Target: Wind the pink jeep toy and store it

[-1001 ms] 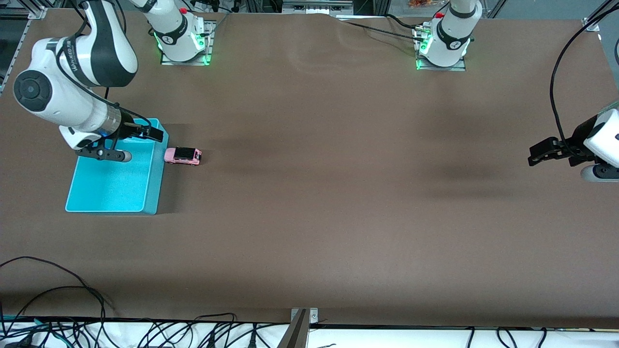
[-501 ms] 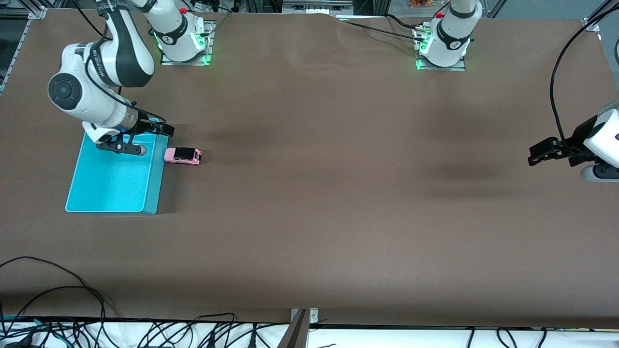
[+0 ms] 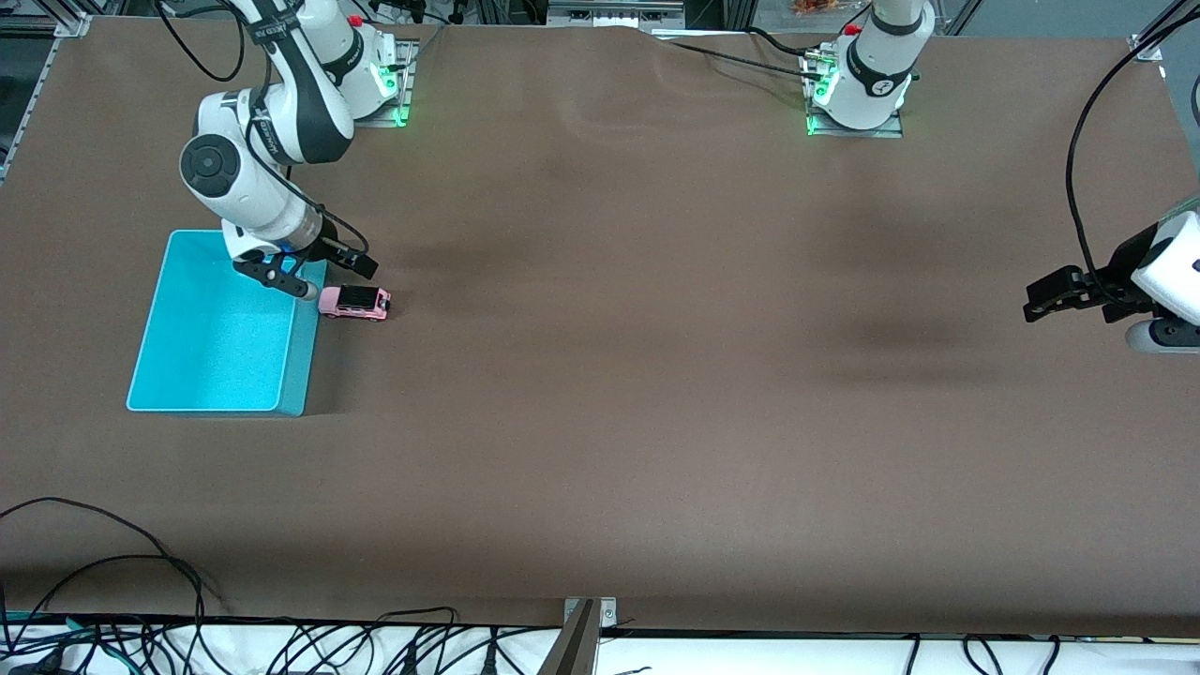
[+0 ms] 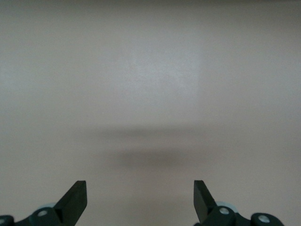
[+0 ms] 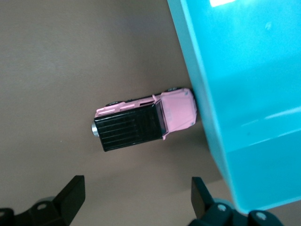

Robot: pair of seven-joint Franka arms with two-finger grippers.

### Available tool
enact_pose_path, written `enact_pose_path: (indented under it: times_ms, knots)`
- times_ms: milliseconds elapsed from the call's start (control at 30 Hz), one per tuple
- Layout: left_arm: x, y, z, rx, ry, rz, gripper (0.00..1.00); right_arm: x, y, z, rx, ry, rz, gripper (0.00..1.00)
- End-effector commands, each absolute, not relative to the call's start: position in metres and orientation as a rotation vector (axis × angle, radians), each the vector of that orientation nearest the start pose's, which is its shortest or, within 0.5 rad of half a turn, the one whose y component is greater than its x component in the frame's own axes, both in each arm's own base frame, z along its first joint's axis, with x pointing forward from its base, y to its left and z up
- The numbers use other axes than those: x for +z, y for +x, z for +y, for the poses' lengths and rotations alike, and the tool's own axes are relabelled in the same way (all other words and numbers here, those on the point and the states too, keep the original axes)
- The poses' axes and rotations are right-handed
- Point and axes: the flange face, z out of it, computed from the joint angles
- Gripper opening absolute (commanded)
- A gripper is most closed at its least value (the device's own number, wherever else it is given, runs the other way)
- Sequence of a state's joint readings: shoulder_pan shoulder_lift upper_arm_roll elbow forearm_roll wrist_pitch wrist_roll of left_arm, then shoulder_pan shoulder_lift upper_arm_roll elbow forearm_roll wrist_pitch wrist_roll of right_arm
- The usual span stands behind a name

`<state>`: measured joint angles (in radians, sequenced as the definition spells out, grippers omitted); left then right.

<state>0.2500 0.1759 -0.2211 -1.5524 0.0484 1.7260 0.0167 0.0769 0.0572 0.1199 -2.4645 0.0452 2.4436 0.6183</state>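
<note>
I need to store the pink jeep toy in the cyan bin (image 3: 216, 361), so next I should grab the toy with my right gripper by its black-roofed rear body (image 3: 360, 298).
The pink jeep toy (image 3: 354, 302) (image 5: 141, 122), pink with a black roof, stands on the brown table with one end against the outer wall of the cyan bin (image 3: 216, 361) (image 5: 244, 94). My right gripper (image 3: 336, 279) (image 5: 137, 186) hangs open over the table just beside the jeep and the bin's corner, with nothing between its fingers. The left gripper (image 3: 1031, 307) (image 4: 140, 186) waits open over bare table at the left arm's end and holds nothing.
The two arm bases (image 3: 356, 75) (image 3: 858, 89) stand along the table's edge farthest from the front camera. Loose black cables (image 3: 141, 562) and a metal bracket (image 3: 583, 619) lie at the nearest edge. Brown tabletop (image 3: 656, 328) spans between the arms.
The right arm has swung from over the bin's inside toward the jeep, its gripper still open. The jeep, the bin and the left arm have not moved.
</note>
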Motion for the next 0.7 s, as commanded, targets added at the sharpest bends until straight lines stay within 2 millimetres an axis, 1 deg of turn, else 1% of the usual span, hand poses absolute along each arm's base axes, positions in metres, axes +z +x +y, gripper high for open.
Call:
enact_pose_path:
  times_ms: [0, 133, 367, 467, 634, 667]
  knots:
    - [0.548, 0.61, 0.031, 0.006, -3.145, 0.001, 1.0, 0.26, 0.463, 0.092, 0.086, -2.992, 0.933, 1.0]
    - [0.548, 0.61, 0.031, 0.006, -3.145, 0.001, 1.0, 0.256, 0.465, 0.088, 0.075, -2.931, 1.101, 1.0]
    - [0.548, 0.61, 0.031, 0.006, -3.144, 0.001, 1.0, 0.241, 0.472, 0.089, 0.012, -2.762, 1.412, 1.0]
    - [0.549, 0.61, 0.031, 0.003, -3.145, 0.001, 1.0, 0.236, 0.474, 0.089, -0.003, -2.701, 1.505, 1.0]
    - [0.549, 0.609, 0.031, 0.006, -3.145, -0.001, 1.0, 0.233, 0.478, 0.09, -0.041, -2.597, 1.63, 1.0]
    - [0.549, 0.609, 0.031, 0.006, -3.145, -0.001, 1.0, 0.23, 0.478, 0.09, -0.04, -2.577, 1.657, 1.0]
